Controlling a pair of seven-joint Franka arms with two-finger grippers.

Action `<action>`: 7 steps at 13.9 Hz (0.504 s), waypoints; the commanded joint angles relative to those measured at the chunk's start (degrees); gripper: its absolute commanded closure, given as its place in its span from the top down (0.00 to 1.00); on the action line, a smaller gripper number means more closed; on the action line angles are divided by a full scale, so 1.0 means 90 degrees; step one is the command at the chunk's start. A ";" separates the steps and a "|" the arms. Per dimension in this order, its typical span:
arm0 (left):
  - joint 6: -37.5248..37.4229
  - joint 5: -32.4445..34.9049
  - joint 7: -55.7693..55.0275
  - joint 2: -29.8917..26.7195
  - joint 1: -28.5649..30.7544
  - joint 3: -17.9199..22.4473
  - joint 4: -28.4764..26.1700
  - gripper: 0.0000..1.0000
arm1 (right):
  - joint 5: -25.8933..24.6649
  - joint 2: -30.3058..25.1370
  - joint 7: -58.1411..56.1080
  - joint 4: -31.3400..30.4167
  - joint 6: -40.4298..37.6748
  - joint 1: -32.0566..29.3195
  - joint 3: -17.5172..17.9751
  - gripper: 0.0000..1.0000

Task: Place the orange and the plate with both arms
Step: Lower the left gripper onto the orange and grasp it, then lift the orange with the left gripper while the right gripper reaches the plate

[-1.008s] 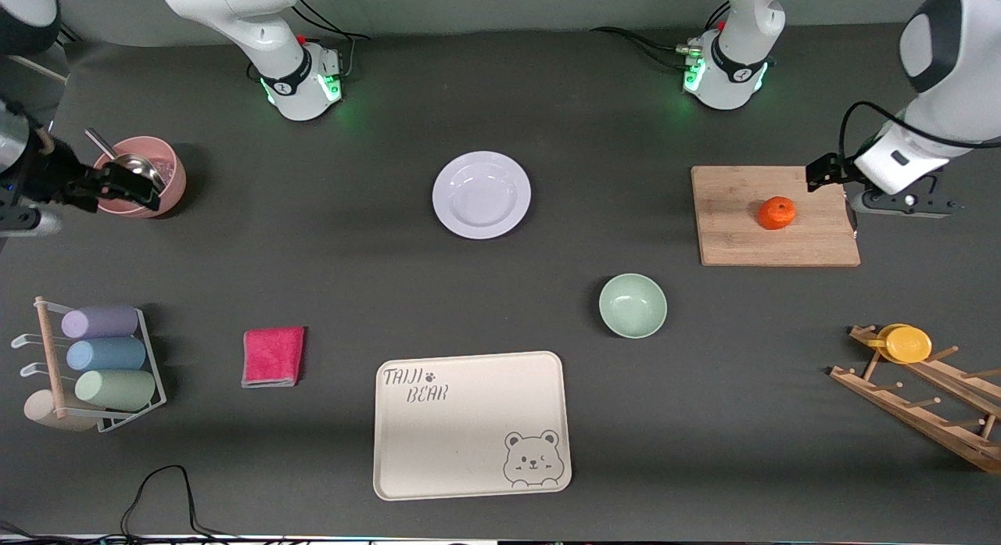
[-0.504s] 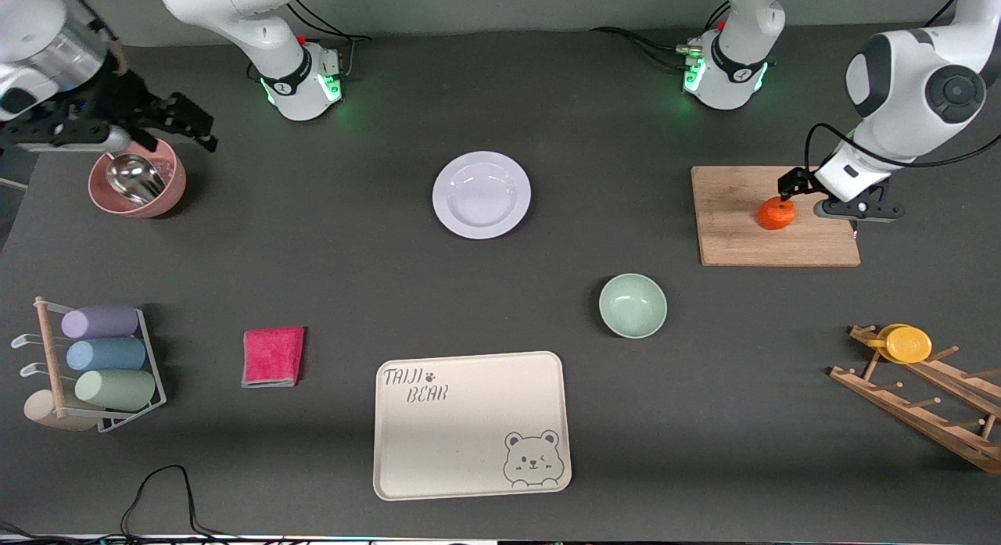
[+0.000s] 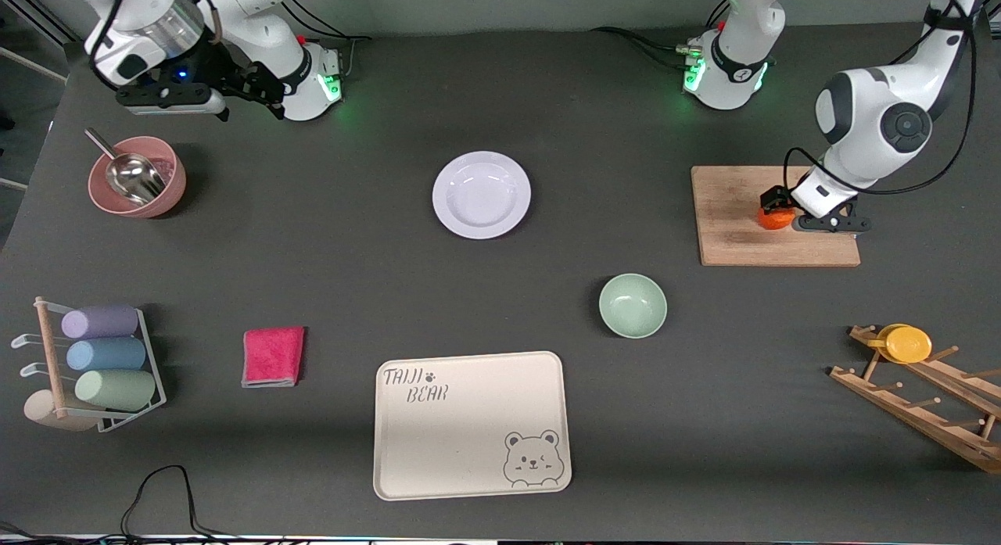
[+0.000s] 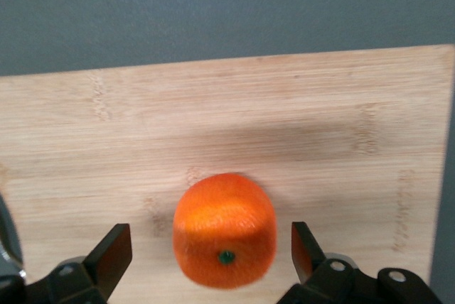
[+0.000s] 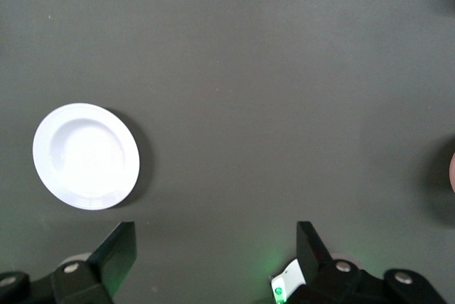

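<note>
My left gripper will next grab the orange by its round body [image 3: 775,218], so that I can get the orange onto the white plate [image 3: 481,194].
The orange [image 3: 773,220] sits on a wooden cutting board [image 3: 727,216] toward the left arm's end of the table. My left gripper [image 3: 776,207] is down at the orange and open. In the left wrist view the orange [image 4: 225,240] lies between the two fingertips [image 4: 117,247] with a gap on each side. The plate [image 3: 481,194] lies flat on the table near the middle and shows in the right wrist view [image 5: 86,155]. My right gripper [image 3: 262,95] is open and empty, up in the air by its own base, well away from the plate.
A pale-green bowl [image 3: 633,305] and a cream bear tray [image 3: 471,424] lie nearer the front camera than the plate. A pink cloth [image 3: 273,356], a pink bowl with a metal scoop [image 3: 137,177], a cup rack [image 3: 94,365] and a wooden rack with a yellow mug [image 3: 907,344] stand around.
My left gripper has come down over the cutting board until its fingers flank the orange. My right gripper has swung from over the pink bowl toward its own base.
</note>
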 commanded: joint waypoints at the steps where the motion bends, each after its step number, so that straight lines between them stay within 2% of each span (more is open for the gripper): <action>1: 0.0578 0.0053 0.0128 0.0263 0.0044 0.0126 -0.0201 1.00 | 0.0010 -0.0083 0.0128 -0.0154 0.0114 0.0038 0.0065 1.00; 3: 0.0736 0.0053 0.0138 0.0381 0.0044 0.0136 -0.0289 1.00 | 0.0175 -0.0014 0.0069 -0.0174 0.0152 0.0038 0.0007 1.00; 5: 0.0736 0.0053 0.0138 0.0381 0.0044 0.0136 -0.0299 1.00 | 0.0740 0.0171 -0.0416 -0.0193 0.0270 0.0038 -0.0120 1.00; 7: 0.0736 0.0053 0.0138 0.0381 0.0044 0.0136 -0.0299 0.89 | 0.1238 0.0279 -0.0886 -0.0358 0.0542 0.0038 -0.0286 1.00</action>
